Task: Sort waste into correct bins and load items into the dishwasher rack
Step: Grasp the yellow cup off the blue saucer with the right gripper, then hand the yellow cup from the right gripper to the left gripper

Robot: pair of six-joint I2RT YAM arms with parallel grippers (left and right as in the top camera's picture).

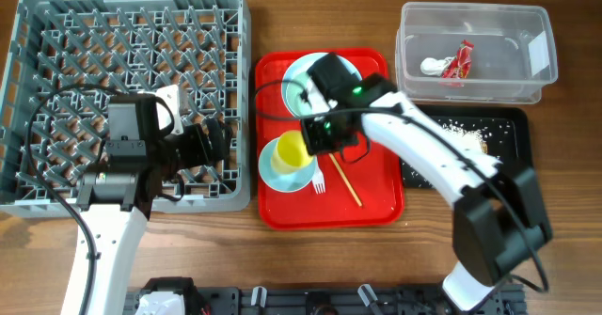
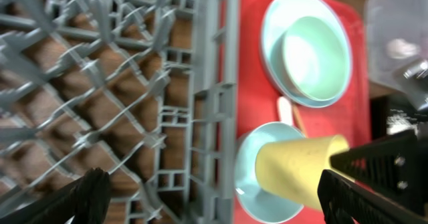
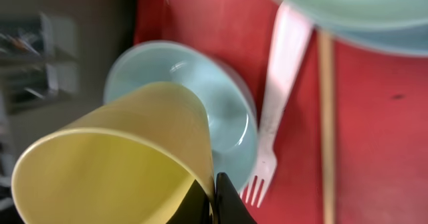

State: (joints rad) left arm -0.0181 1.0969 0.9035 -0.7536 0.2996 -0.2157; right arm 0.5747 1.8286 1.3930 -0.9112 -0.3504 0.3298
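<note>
I will grab the yellow cup (image 1: 291, 150) around its closed-base end with my left gripper to load the dishwasher rack, leaving its rim free for the right gripper.
My right gripper (image 3: 212, 198) is shut on the rim of the yellow cup (image 1: 291, 150), holding it tilted over a mint-green bowl (image 1: 278, 173) on the red tray (image 1: 376, 202). The cup fills the lower left of the right wrist view (image 3: 114, 157) and shows in the left wrist view (image 2: 301, 170). A second mint bowl (image 1: 303, 78) sits on the mint plate (image 2: 271, 47) at the tray's back. The white fork (image 1: 320, 177) and wooden chopstick (image 1: 344, 180) lie beside the front bowl. My left gripper (image 2: 210, 197) is open over the grey dishwasher rack's (image 1: 56, 33) right edge.
The clear tub (image 1: 470, 80) at the back right holds the red wrapper (image 1: 461, 61) and a white scrap (image 1: 432, 67). The black tray (image 1: 508, 127) in front of it holds rice-like crumbs (image 1: 466, 132).
</note>
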